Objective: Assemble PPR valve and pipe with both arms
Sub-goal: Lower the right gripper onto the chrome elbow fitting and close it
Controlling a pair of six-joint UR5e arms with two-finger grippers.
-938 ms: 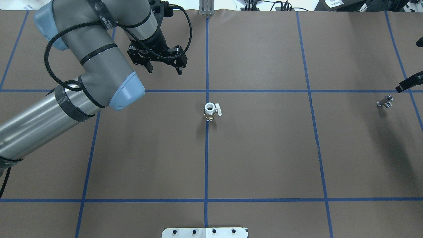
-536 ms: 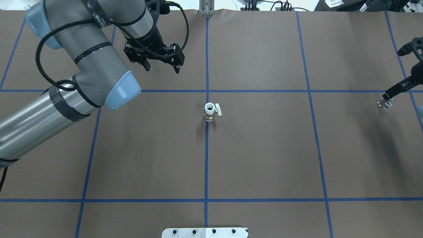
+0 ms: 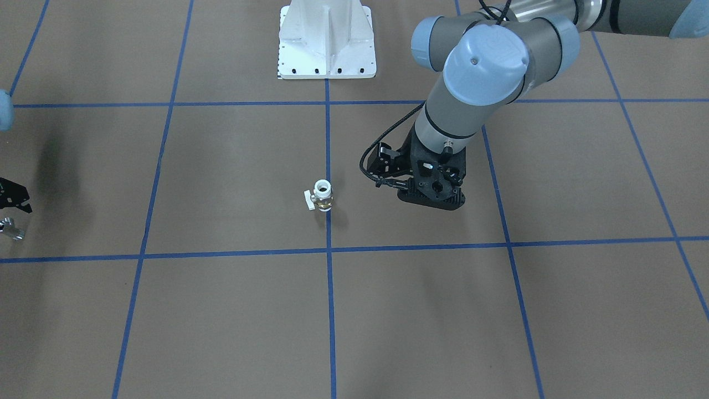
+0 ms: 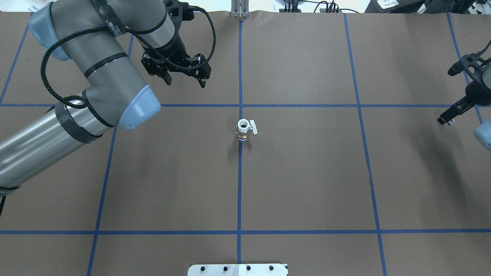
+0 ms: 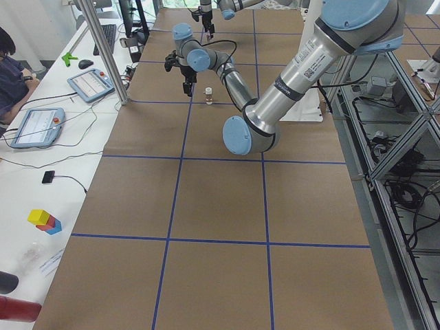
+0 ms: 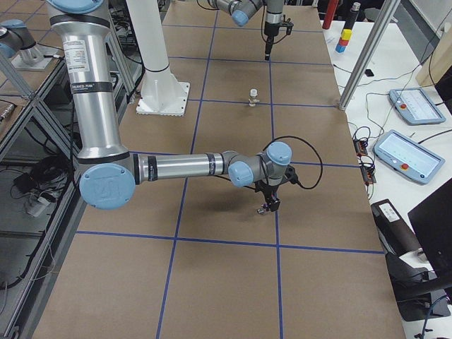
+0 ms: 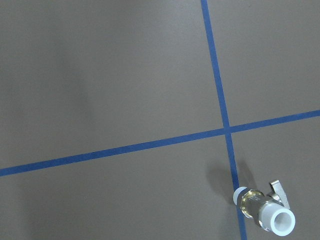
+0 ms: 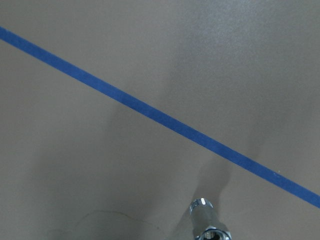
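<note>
The right gripper grabs the silver pipe by its hex end (image 8: 212, 232) next, so the pipe's threaded tip stays free to enter the valve.
The PPR valve (image 4: 244, 129) stands upright on the centre blue line, white collar on top, brass body below and a small white handle on its side. It also shows in the front view (image 3: 322, 195) and at the bottom right of the left wrist view (image 7: 265, 210). My left gripper (image 4: 185, 82) is open and empty, beyond and to the left of the valve. The silver pipe (image 3: 11, 228) lies at the table's right side and also shows in the right wrist view (image 8: 207, 220). My right gripper (image 4: 444, 119) hangs just over the pipe, open, not holding it.
The white bolted pedestal (image 3: 327, 41) stands at the robot's side of the table. Brown paper with blue tape grid lines (image 4: 239, 191) covers the table. Tablets and coloured blocks (image 5: 42, 220) lie on the operators' side bench.
My right gripper has come in from the right edge and down over the pipe, now covering most of it from above. My left gripper has drifted slightly left and away from the valve.
</note>
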